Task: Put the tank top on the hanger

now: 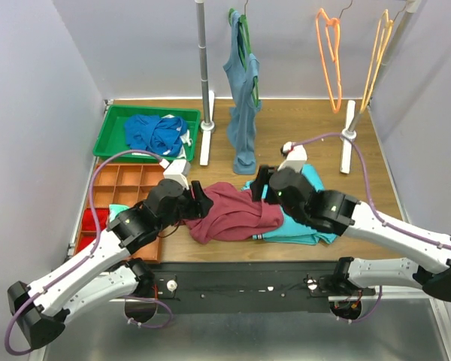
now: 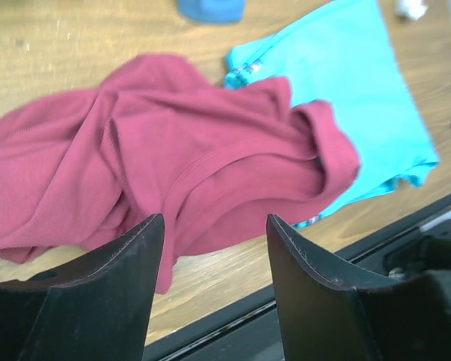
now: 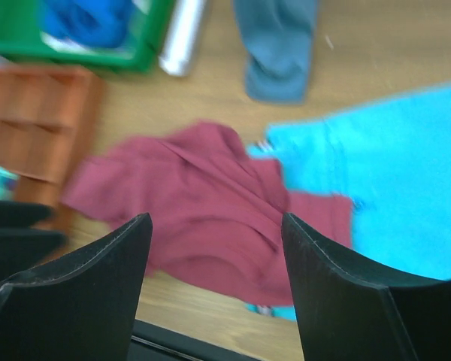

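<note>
Next, my right gripper grabs the orange hanger by one sloping arm, which leaves the hanger's opposite arm free to insert into the maroon tank top.
The maroon tank top lies crumpled on the wooden table near its front edge, partly over a turquoise garment. It also fills the left wrist view and the right wrist view. My left gripper hovers at its left end, open, nothing between its fingers. My right gripper hangs over its right end, open and empty, fingers apart. The bright orange hanger hangs on the rail at the back right, far from both grippers.
A grey-blue tank top on a green hanger hangs at the back middle, its hem touching the table. A paler yellow-orange hanger hangs far right. A green tray holds blue cloth; an orange compartment box stands left. A rack post rises behind.
</note>
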### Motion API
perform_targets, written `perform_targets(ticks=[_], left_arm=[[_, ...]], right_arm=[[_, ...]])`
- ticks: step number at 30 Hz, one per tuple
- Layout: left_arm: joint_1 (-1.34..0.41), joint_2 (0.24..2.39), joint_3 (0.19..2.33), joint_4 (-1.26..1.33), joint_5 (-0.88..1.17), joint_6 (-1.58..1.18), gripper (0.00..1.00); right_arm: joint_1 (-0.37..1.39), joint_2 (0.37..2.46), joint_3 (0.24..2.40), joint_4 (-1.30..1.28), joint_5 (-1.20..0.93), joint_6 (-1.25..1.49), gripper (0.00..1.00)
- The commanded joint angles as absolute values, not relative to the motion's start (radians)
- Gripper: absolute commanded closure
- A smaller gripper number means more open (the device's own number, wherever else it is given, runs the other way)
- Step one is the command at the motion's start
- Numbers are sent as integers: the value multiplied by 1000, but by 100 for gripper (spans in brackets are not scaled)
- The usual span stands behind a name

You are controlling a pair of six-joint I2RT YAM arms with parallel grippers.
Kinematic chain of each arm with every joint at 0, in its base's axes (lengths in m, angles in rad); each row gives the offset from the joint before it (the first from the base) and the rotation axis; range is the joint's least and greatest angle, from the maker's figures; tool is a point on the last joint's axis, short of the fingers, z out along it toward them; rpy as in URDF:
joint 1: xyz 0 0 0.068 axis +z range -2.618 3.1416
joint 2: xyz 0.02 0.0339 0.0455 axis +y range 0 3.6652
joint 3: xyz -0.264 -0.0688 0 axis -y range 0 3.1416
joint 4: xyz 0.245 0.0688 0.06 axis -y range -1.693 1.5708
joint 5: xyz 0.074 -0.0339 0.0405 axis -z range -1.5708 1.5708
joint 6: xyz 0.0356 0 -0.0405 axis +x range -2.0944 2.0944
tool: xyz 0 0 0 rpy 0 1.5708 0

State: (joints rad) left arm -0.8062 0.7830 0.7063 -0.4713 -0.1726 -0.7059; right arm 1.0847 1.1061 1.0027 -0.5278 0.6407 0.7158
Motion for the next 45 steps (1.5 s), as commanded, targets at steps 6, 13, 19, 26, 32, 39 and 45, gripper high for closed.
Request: perform_targets(ticks=[6,13,19,26,32,39,45], left_arm=[[-804,710,831,-537,-193,-687,34],[-804,670,923,-612,-227,-640,34],[-804,623,976,-701,-281,-604,33],[-804,575,996,-770,-291,-600,33],[-804,545,1000,-799,-285,-604,33],[-804,538,988,-805,-273,-607,33],[-804,529,985,-802,-276,-617,33]], right_arm=[[1088,1265,1598,-582,828,370,25],[861,1440,1869,-524,759,124,25],[684,1540,2012,-560,681,87,25],[480,1600,2135,-563,580,97,25],[367,1652,2187,-588,493,69,25],[255,1695,2148,-607,356,75,26],[218,1744,2125,-598,295,97,36]])
